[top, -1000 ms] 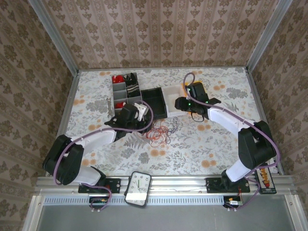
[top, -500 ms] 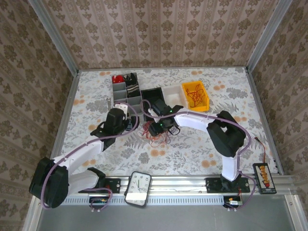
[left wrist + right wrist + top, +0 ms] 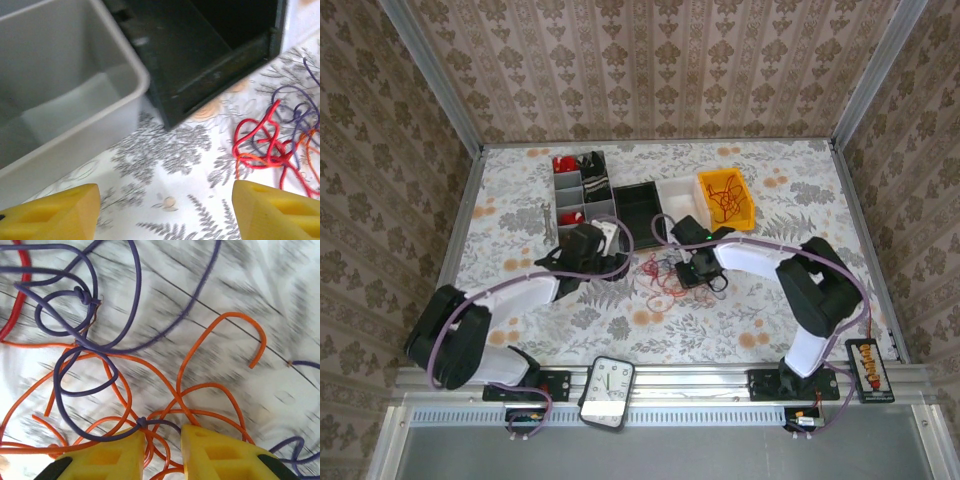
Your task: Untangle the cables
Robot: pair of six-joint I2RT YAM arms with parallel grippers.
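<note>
My left gripper grabs the red wire's loops on the side away from my right gripper next, to untangle the red wire from the orange wires.
The cables (image 3: 658, 272) lie in a loose tangle of red, orange and dark purple wires on the floral table, just in front of the bins. My right gripper (image 3: 682, 268) is down at the tangle's right side. In the right wrist view its yellow fingers (image 3: 162, 432) stand a narrow gap apart, with orange strands (image 3: 210, 387) and a purple strand (image 3: 135, 295) running between them, unpinched. My left gripper (image 3: 613, 238) hovers left of the tangle, by the black bin. Its fingers (image 3: 166, 192) are wide open over bare table, the red and orange wires (image 3: 270, 145) to their right.
A grey organizer (image 3: 582, 195), a black bin (image 3: 642, 205), a white bin (image 3: 678, 195) and a yellow bin (image 3: 725, 198) holding red wires stand in a row behind the tangle. The grey bin's corner (image 3: 60, 75) and the black bin's wall (image 3: 210, 45) are close to my left fingers.
My right arm swung from the yellow bin to the tangle, and its jaws have narrowed round the orange strands. My left gripper moved left, then back toward the black bin, staying open.
</note>
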